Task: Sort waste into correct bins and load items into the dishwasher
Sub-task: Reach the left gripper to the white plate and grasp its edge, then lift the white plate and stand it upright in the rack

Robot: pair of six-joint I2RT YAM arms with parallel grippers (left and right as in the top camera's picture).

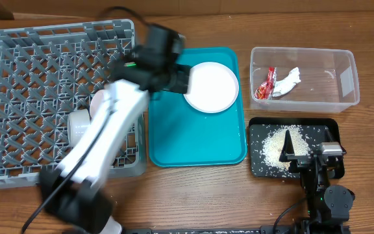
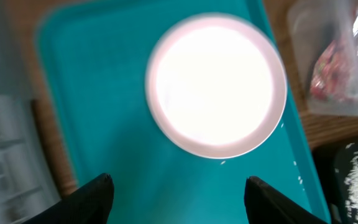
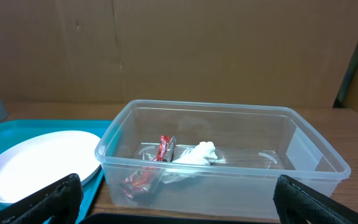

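Note:
My left gripper should next grab the round plate by its rim facing the grey dish rack (image 2: 153,102). The opposite edge will then stay free to load into the rack.
The round pale plate (image 1: 211,86) lies on the teal tray (image 1: 197,140); it also shows in the left wrist view (image 2: 216,84) and the right wrist view (image 3: 39,165). My left gripper (image 1: 180,79) (image 2: 179,186) is open and empty, above the tray just short of the plate's near rim. The clear tub (image 1: 304,77) (image 3: 229,162) holds the red wrapper (image 1: 265,84) (image 3: 157,165) and the white tissue (image 1: 289,80) (image 3: 194,154). Rice (image 1: 276,146) lies in the black tray (image 1: 326,123). My right gripper (image 1: 307,155) (image 3: 176,198) is open and empty over the black tray. The chopsticks are not in view.
The grey dish rack (image 1: 24,84) fills the left side; a white cup or bowl (image 1: 80,125) and a pinkish bowl (image 1: 98,102) sit in it, partly hidden by my left arm. A few rice grains (image 2: 297,174) lie on the teal tray.

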